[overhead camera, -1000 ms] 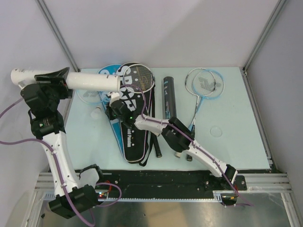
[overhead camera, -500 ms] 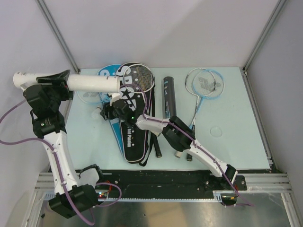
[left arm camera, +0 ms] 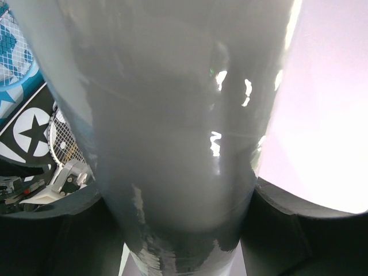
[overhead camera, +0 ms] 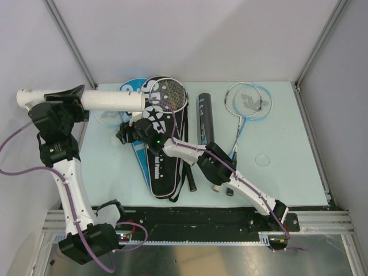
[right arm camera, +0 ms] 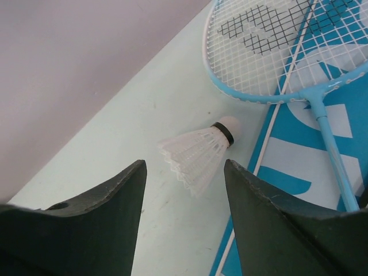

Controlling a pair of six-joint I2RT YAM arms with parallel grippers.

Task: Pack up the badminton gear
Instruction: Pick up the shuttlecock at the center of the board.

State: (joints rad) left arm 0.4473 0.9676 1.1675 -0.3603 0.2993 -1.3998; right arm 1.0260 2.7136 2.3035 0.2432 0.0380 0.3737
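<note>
My right gripper needs to take the white plastic shuttlecock by its skirt edge (overhead camera: 114, 139), so that the cork stays free to go into the white tube (overhead camera: 112, 101).
My left gripper (overhead camera: 62, 99) is shut on the white tube (overhead camera: 112, 101) and holds it level above the table's left edge. In the left wrist view the white tube (left arm camera: 172, 115) fills the frame, with a dark finger (left arm camera: 52, 230) on each side. My right gripper (overhead camera: 122, 136) reaches far left and stands open. In the right wrist view a white plastic shuttlecock (right arm camera: 198, 152) lies on the table just ahead of the right gripper (right arm camera: 184, 164), untouched. A blue-framed racket (right arm camera: 270, 95) lies on the blue cover (right arm camera: 299, 149) beside it.
The black "SPORT" cover (overhead camera: 158, 155) lies mid-table with a racket head (overhead camera: 171, 95) on its top end. A black tube (overhead camera: 205, 118) and a blue-framed racket (overhead camera: 247, 100) lie to the right. The side wall (right arm camera: 69, 69) is close on the left.
My right gripper has gone from shut to open and shifted a little left, over the shuttlecock. The left arm still holds the white tube, almost unmoved.
</note>
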